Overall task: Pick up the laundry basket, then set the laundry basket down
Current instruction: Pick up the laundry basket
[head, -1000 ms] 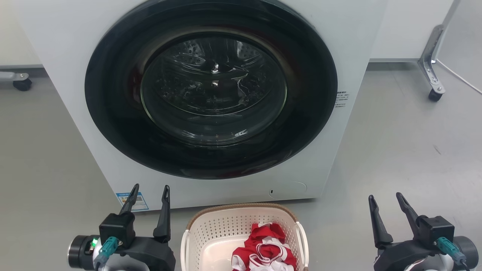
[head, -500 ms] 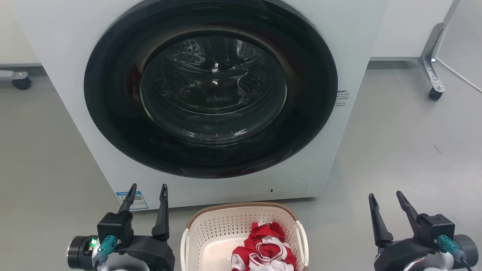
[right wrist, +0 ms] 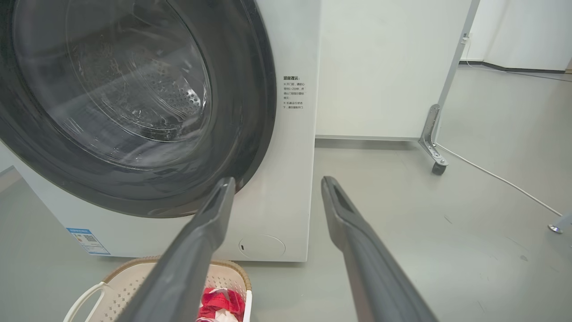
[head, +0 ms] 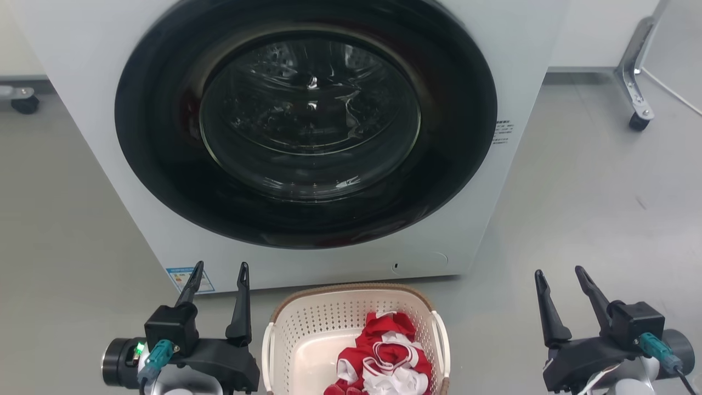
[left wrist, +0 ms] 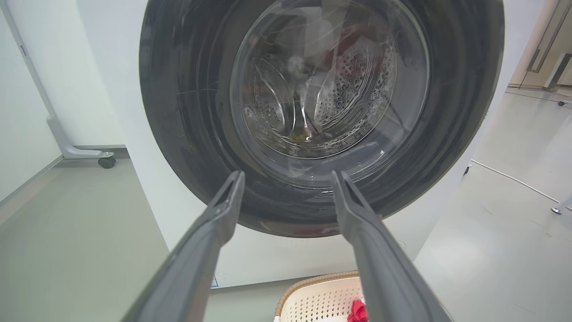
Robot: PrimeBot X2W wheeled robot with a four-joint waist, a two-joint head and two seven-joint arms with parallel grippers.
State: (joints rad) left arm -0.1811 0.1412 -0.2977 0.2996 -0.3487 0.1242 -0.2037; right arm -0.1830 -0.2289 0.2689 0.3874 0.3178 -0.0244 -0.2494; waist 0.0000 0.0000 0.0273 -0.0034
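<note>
I will next grab the laundry basket with my left gripper by the white handle at its emptier end (head: 267, 356), because loose clothes (head: 386, 355) in the open basket could tumble out.
The laundry basket (head: 329, 323), cream-white and perforated with a brown rim, sits on the floor just in front of the washing machine, at the bottom centre of the head view. Red and white clothes (head: 384, 356) lie inside it. Its far rim also peeks into the left wrist view (left wrist: 313, 295) and its handle side into the right wrist view (right wrist: 125, 281). My left gripper (head: 219, 269) stands open to the left of the basket, clear of it. My right gripper (head: 559, 274) stands open well to the right, holding nothing.
A white front-loading washing machine (head: 82, 137) with a dark round door (head: 307, 120) shut fills the space ahead. Wheeled metal frame legs stand at the back right (head: 636, 93) and back left (head: 22, 101). A cable (right wrist: 500, 179) runs over the grey floor on the right.
The whole head view has shifted slightly, showing more of the basket, so the camera moved. Both grippers stay open beside the basket.
</note>
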